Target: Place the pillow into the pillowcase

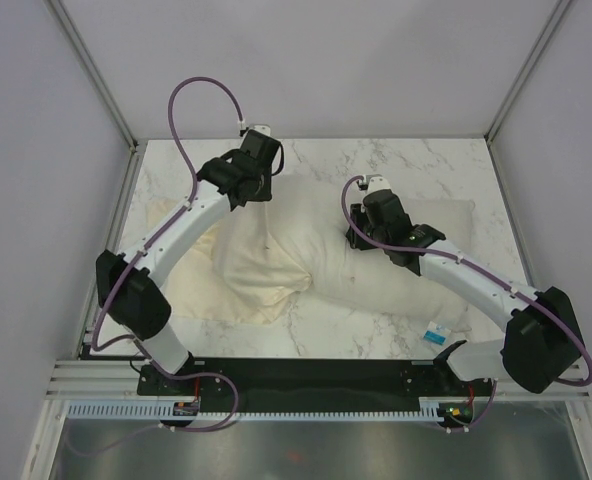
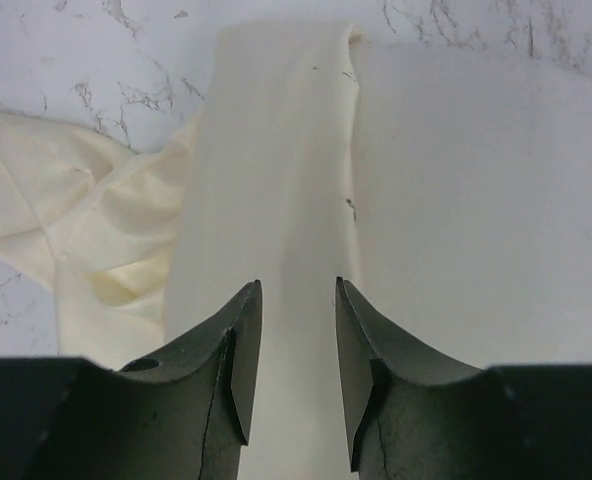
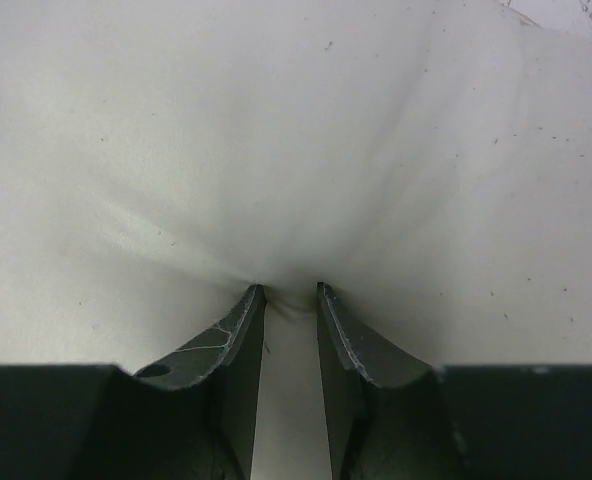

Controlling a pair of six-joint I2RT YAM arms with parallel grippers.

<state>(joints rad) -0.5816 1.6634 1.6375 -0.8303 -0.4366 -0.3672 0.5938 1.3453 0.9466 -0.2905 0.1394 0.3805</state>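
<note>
The pillowcase needs to be picked up next by its open edge with my left gripper. This leaves the pillow (image 1: pixel 426 290) free to slide inside.
The off-white pillow (image 1: pixel 426 290) lies across the middle and right of the marble table, its blue tag (image 1: pixel 437 335) near the front. The cream pillowcase (image 1: pixel 241 275) lies crumpled to its left and covers the pillow's left end. My left gripper (image 1: pixel 265 187) is raised over the far left, and a strip of pillowcase (image 2: pixel 266 150) lies below its open, empty jaws (image 2: pixel 296 285). The pillow (image 2: pixel 476 200) lies to the right of that strip. My right gripper (image 1: pixel 362 236) pinches the pillow's cover (image 3: pixel 276 150), and creases radiate from its tips (image 3: pixel 290 288).
The marble table (image 1: pixel 316 160) is fenced by metal frame posts (image 1: pixel 126 140) and pale walls on the left, right and back. A black base rail (image 1: pixel 306 375) with both arm mounts runs along the near edge.
</note>
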